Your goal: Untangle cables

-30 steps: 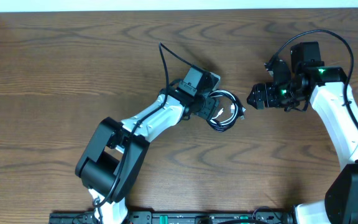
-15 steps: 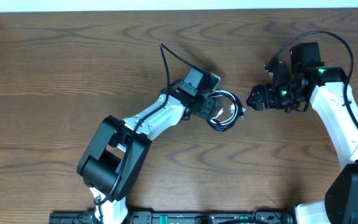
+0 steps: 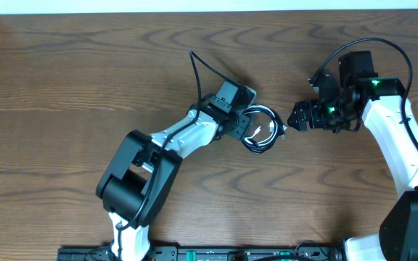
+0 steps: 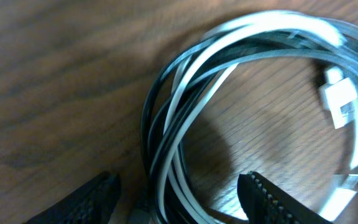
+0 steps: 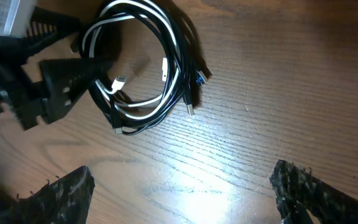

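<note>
The left gripper's fingers reach down to the tabletop on either side of the coil's parts, so it is time for it to close on the coil.
The cables (image 3: 261,148) lie as one small coil of white and black cords on the wood table, mid-right of centre. My left gripper (image 3: 247,129) is open at the coil's left side. In the left wrist view the coil's strands (image 4: 166,124) pass between the two fingers of that gripper (image 4: 185,199) without being pinched. A white plug (image 4: 337,106) lies inside the loop. My right gripper (image 3: 293,118) hangs open just right of the coil. In the right wrist view it (image 5: 185,193) is over bare wood, with the coil (image 5: 173,62) ahead and several plug ends sticking out.
A thicker black arm cable (image 3: 194,72) arcs up behind the left wrist. The left gripper's body (image 5: 48,87) shows in the right wrist view, beside the coil. A pale wall edge (image 3: 194,6) runs along the table's far side.
The left arm's elbow and base link have shifted slightly to the right. The coil and right gripper stay where they were; the left gripper has come down slightly.
</note>
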